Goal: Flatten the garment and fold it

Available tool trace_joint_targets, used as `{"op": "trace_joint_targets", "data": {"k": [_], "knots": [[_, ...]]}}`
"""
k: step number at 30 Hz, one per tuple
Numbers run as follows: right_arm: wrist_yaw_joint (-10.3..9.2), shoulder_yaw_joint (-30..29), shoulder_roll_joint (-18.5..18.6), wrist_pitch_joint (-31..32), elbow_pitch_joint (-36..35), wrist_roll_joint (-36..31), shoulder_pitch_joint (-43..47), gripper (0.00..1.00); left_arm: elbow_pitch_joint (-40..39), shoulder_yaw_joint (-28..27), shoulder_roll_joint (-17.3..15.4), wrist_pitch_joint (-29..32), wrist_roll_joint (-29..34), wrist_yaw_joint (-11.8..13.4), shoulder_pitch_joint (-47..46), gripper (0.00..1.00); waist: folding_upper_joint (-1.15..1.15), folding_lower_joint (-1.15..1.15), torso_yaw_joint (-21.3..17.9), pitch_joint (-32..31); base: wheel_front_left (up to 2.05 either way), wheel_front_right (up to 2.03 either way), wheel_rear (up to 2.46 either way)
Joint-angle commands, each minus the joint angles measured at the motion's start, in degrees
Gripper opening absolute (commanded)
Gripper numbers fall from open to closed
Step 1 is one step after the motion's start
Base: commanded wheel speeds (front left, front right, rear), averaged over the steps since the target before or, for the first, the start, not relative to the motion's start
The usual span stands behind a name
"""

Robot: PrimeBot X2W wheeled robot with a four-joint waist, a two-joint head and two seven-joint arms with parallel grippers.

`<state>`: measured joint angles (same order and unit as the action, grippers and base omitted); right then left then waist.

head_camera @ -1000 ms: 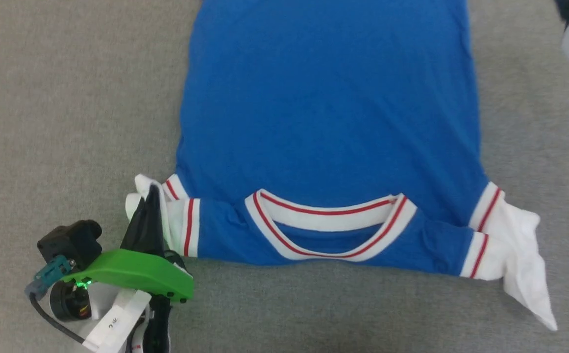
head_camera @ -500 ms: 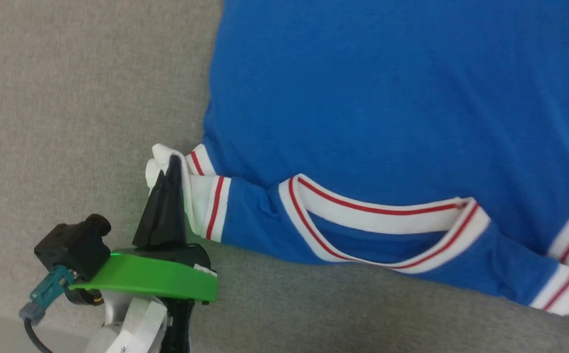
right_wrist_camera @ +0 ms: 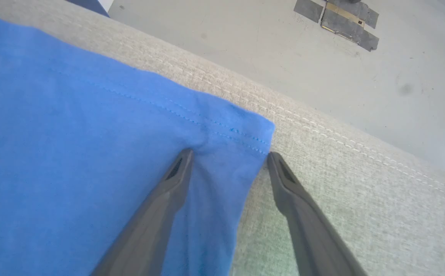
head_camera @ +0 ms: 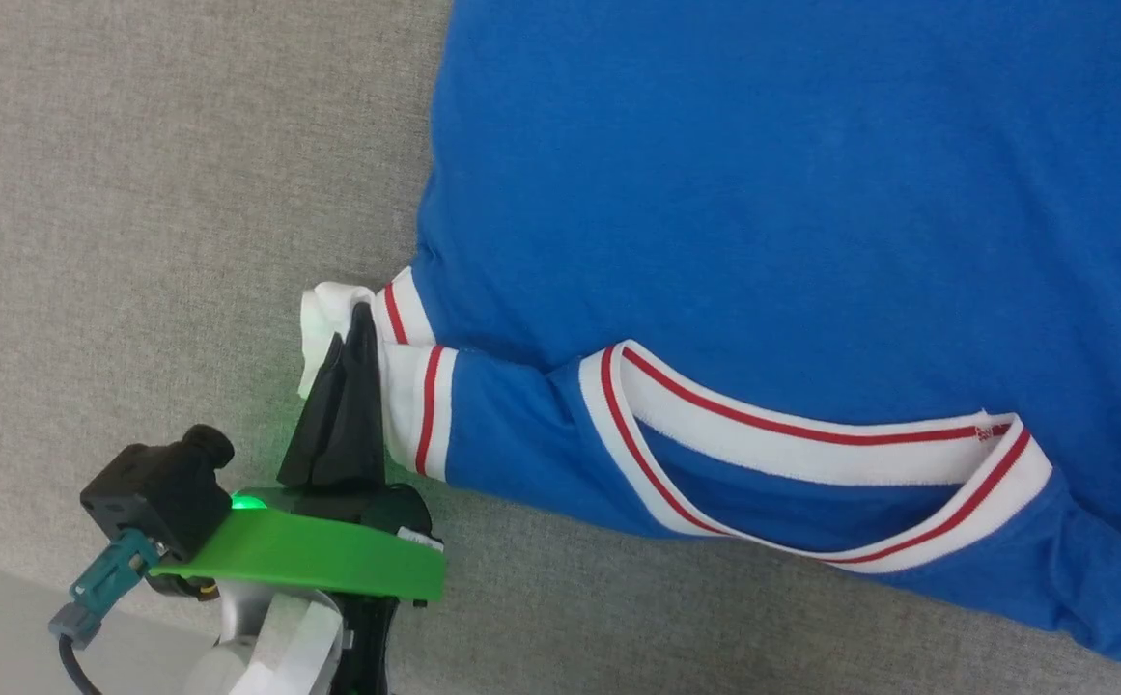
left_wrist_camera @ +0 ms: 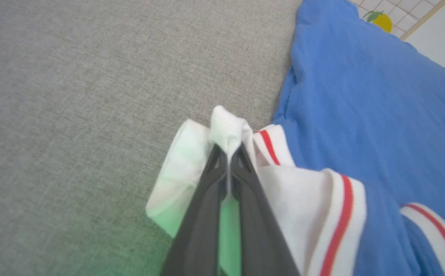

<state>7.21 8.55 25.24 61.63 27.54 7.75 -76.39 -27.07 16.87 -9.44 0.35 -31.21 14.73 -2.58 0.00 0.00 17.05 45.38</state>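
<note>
My right gripper grips the garment by its blue hem corner [right_wrist_camera: 234, 154] next, where the cloth puckers up between my fingers while the garment's wide body [right_wrist_camera: 82, 151] lies flat.
The garment [head_camera: 763, 193], a royal-blue T-shirt, lies spread on the grey surface with its red-and-white striped collar [head_camera: 811, 449] toward me. My left gripper [head_camera: 359, 314] is shut on the bunched white sleeve [left_wrist_camera: 226, 122] at the shirt's left shoulder; the cloth is pinched between the two dark fingers and sticks out past the tips. In the right wrist view my right gripper [right_wrist_camera: 229, 153] stands open, with one finger resting on the blue cloth [right_wrist_camera: 73, 134] and the other just off it, so the jaws straddle the hem corner [right_wrist_camera: 253, 130].
The grey fabric surface [head_camera: 135, 193] extends left of the shirt, and its near edge meets pale floor [head_camera: 0, 618] at the lower left. By the hem corner runs the surface's stitched edge [right_wrist_camera: 341, 142], with floor [right_wrist_camera: 283, 57] and a dark taped patch [right_wrist_camera: 337, 19] beyond.
The head camera has turned and come closer, so the whole picture has shifted and tilted. My left gripper keeps its hold on the white sleeve.
</note>
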Motion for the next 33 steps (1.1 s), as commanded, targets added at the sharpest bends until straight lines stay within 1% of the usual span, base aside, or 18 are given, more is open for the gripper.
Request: {"op": "trace_joint_targets", "data": {"k": [1, 2, 4, 8, 11, 14, 18, 23, 27, 30, 33], "knots": [[0.28, 1.2, -0.3, 1.8, 2.1, 0.7, 2.9, 0.22, 0.4, -0.1, 0.1, -0.2, -0.2, -0.3, -1.0, 0.00, 0.00, 0.00, -0.1, -0.1, 0.00, 0.00, 0.00], [0.28, 1.3, -0.1, 2.0, 1.9, 1.0, 2.8, 0.00, 0.5, -0.1, 0.1, -0.3, -0.2, -0.4, -1.1, 0.00, 0.00, 0.00, -0.2, -0.2, 0.00, 0.00, 0.00], [0.28, 1.1, 0.3, 2.9, 1.9, 1.4, 2.7, 0.00, 1.0, -0.1, 0.0, -0.3, -0.4, -0.4, -1.1, 0.00, 0.00, 0.00, -0.4, -0.6, 0.00, 0.00, 0.00], [0.28, -0.1, 0.5, 1.1, 0.7, 1.2, 2.2, 0.00, 2.4, -0.3, -0.2, -0.2, -0.8, -0.8, -1.5, 0.00, 0.00, 0.00, -1.2, -2.3, 0.00, 0.00, 0.00], [0.28, -0.5, 0.0, -0.4, 0.3, 1.4, 2.3, 0.00, 3.6, -0.5, -0.9, 0.0, -0.4, -1.0, -2.0, 0.00, 0.00, 0.00, -2.3, -4.5, 0.00, 0.00, 0.00], [0.28, -0.1, -1.0, -2.9, -0.2, 3.4, 3.3, 0.00, 4.7, -0.5, -2.5, 1.3, 0.5, -1.0, -2.7, 0.00, 0.00, 0.00, -4.7, -8.6, 0.00, 0.00, 0.00], [0.28, 1.4, -0.9, -4.5, -0.6, 5.9, 5.3, 0.00, 5.2, 0.1, -3.7, 3.4, 1.3, -0.8, -3.3, 0.00, 0.00, 0.00, -7.4, -13.2, 0.00, 0.00, 0.00], [0.28, 4.1, 0.4, -5.5, -2.4, 10.2, 10.4, 0.00, 5.6, 0.6, -4.6, 5.9, 1.5, -0.2, -3.1, 0.00, 0.00, 0.00, -11.3, -19.0, 0.00, 0.00, 0.00], [0.28, 5.7, 1.5, -6.3, -5.8, 13.3, 16.6, 0.00, 6.1, 0.2, -5.3, 7.5, 1.1, 0.5, -2.0, 0.00, 0.00, 0.00, -14.2, -23.1, 0.00, 0.00, 0.00], [0.28, 5.8, 2.6, -6.8, -9.2, 15.2, 22.0, 0.00, 6.3, -0.2, -5.7, 8.2, 0.7, 1.1, -0.8, 0.00, 0.00, 0.00, -15.9, -25.4, 0.00, 0.00, 0.00], [0.28, 4.4, 3.7, -7.3, -12.8, 17.1, 28.6, 0.00, 6.3, -0.4, -6.0, 8.8, 0.3, 1.6, 0.4, 0.00, 0.00, 0.00, -17.1, -27.4, 0.00, 0.00, 0.00]]}}
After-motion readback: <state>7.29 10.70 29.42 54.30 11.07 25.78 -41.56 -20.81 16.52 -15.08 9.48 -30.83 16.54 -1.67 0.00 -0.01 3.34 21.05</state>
